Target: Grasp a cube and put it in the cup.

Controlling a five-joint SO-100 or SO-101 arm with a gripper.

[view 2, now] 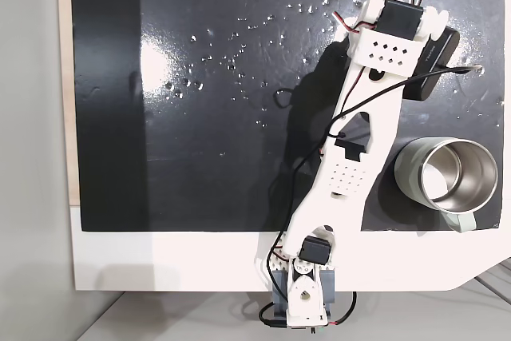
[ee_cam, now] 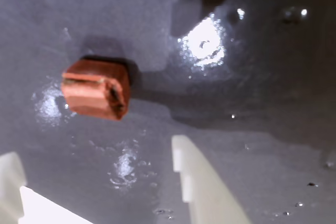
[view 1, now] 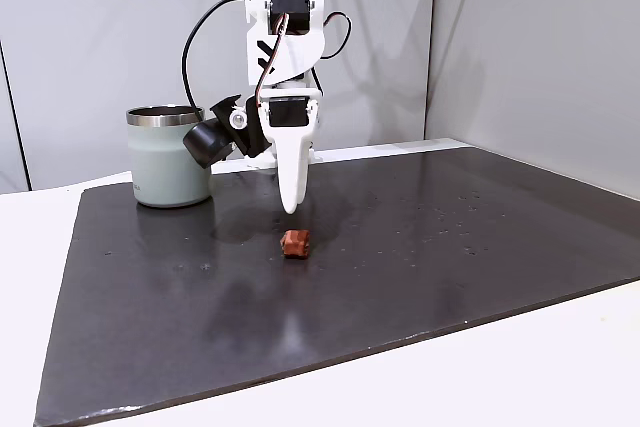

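Observation:
The orange-red cube goes into the cup, so next my gripper should grab the cube by its dark-pitted end and the opposite end.
The small orange-red cube lies on the dark glossy mat, a little beyond the gap between my white fingers in the wrist view. My gripper is open, with nothing between the fingers. In a fixed view, the gripper points straight down and hovers just above and slightly behind the cube. The pale grey-green cup stands upright at the mat's back left in that view, well apart from the cube. Seen from above, the cup sits beside the arm, and the arm hides the cube.
The dark mat covers most of a white table and carries small droplets and bright glare spots. The arm's base stands at the table's edge. A black camera hangs from the wrist near the cup.

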